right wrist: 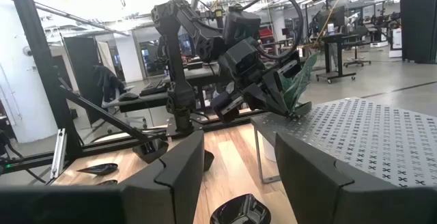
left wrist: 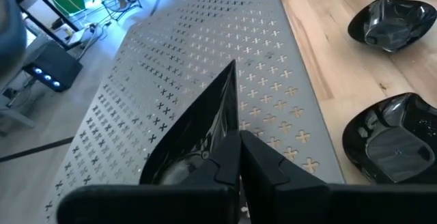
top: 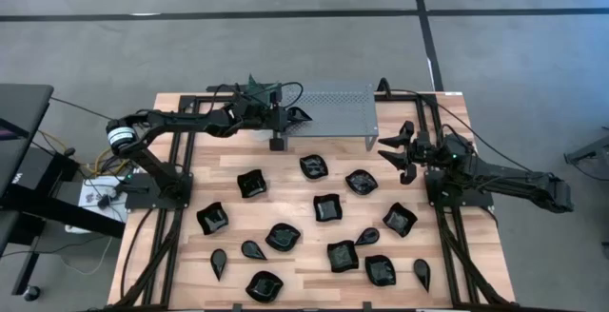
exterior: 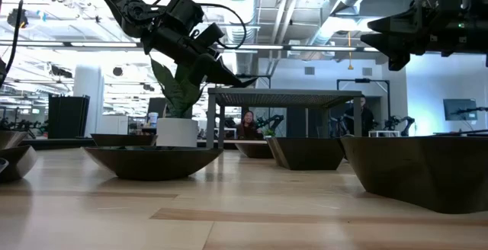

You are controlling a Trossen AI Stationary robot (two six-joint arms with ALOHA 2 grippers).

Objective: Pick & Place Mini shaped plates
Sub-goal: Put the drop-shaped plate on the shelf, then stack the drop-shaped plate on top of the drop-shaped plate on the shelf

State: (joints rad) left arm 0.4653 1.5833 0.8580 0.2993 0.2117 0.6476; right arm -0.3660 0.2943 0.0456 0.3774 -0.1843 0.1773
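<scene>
The black plate (top: 299,115) would settle there, since its edge is low along the rack's perforated top (top: 333,112). The left gripper should open now.
My left gripper (top: 284,114) hangs over the left end of the grey perforated rack (top: 338,103) at the table's far edge. It is shut on a black leaf-shaped mini plate (left wrist: 198,125). The plate's pointed end (left wrist: 231,70) faces out over the rack top (left wrist: 205,39). Several other black mini plates (top: 328,207) sit flat on the wooden table. My right gripper (top: 400,152) waits open and empty by the table's right edge, right of the rack. My left gripper pinches the plate's rim at its broad end (left wrist: 217,154) between both fingers. It comes from the table's left, slanting down along the plate's length. The plate is tilted, tip lowest (right wrist: 295,113), close over the rack top; whether it touches the rack I cannot tell.
A potted plant (exterior: 179,90) in a white pot stands beside the rack's left end, near my left gripper. Two black plates (left wrist: 389,22) lie on the wood just before the rack. The rack top (right wrist: 369,132) is bare to the right of the held plate.
</scene>
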